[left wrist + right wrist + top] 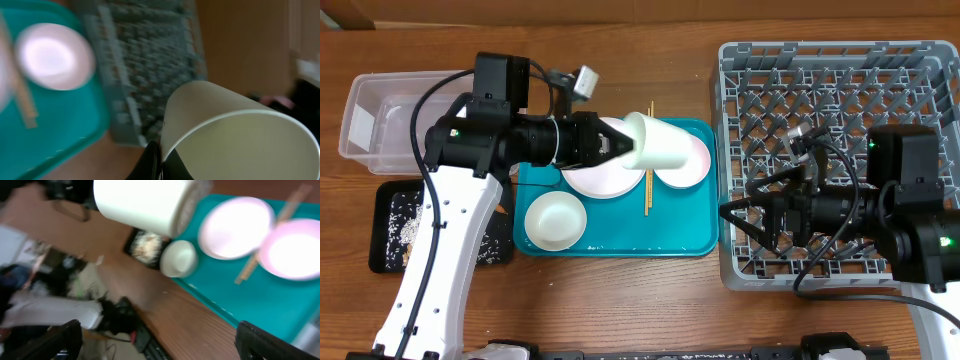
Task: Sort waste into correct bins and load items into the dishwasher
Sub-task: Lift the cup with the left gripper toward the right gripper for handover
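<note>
Next, to load the cup rim-first into the rack (840, 80), my right gripper grabs it around its closed base end (682, 147), opposite the cup's pinched rim.
My left gripper (625, 143) is shut on the rim of a small white cup (658, 143) and holds it on its side above the teal tray (620, 240). In the left wrist view the cup (235, 130) fills the lower right, pinched at its rim by the jaws (160, 162). On the tray lie a pale pink plate, a pale pink bowl, a white bowl (555, 220) (688, 168) and wooden chopsticks (647, 185). My right gripper (745, 222) is open and empty at the left edge of the grey dish rack (840, 80). The right wrist view shows the cup (142, 202) and the open jaws (160, 345).
A clear tub (390, 115) stands at the far left. In front of it, a black tray (395, 230) holds rice scraps. The black tray (146, 247) also shows in the right wrist view. The rack (150, 65) lies beyond the tray edge in the left wrist view.
</note>
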Available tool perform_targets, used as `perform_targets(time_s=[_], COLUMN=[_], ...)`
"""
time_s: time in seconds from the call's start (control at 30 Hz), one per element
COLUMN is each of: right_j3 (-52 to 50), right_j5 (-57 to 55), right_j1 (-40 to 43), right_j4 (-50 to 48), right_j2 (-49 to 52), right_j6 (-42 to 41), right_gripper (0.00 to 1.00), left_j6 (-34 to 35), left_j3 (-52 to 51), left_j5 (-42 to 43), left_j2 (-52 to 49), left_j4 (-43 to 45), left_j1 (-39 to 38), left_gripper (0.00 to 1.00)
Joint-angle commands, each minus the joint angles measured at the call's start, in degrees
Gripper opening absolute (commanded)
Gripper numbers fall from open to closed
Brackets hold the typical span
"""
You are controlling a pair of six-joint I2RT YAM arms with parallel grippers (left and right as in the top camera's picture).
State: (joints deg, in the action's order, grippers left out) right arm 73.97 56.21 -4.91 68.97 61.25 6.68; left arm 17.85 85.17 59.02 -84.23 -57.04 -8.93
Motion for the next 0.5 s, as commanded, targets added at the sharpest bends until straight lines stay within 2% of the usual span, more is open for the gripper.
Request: perform_targets(time_s=[0.0,0.1,0.27,0.47], right_j3=[1.44,1.44,1.42,1.42], right_j5=[10.36,11.32,18.08,23.43], right_j1=[0.11,0.11,0.11,0.11], right_j4=[-3.67,-7.93,-12.83,-13.60], right_j2=[-0.31,-0.31,-0.31,1.33], right_j6=[5.38,5.35,5.33,5.35], right_gripper=[1.00,1.00,1.00,1.00], left_j6=[-4.63,-5.27,-5.22,-4.98], left_j3=[0.76,0.76,0.76,0.76], left_j5=[25.31,28.22,28.26,27.56], left_j2=[-0.07,-0.07,-0.07,-0.07], left_j4=[1.03,1.38,1.62,3.34], left_j1=[-0.11,-0.15,-1.81,-4.92], left_gripper=[0.04,0.04,0.04,0.04])
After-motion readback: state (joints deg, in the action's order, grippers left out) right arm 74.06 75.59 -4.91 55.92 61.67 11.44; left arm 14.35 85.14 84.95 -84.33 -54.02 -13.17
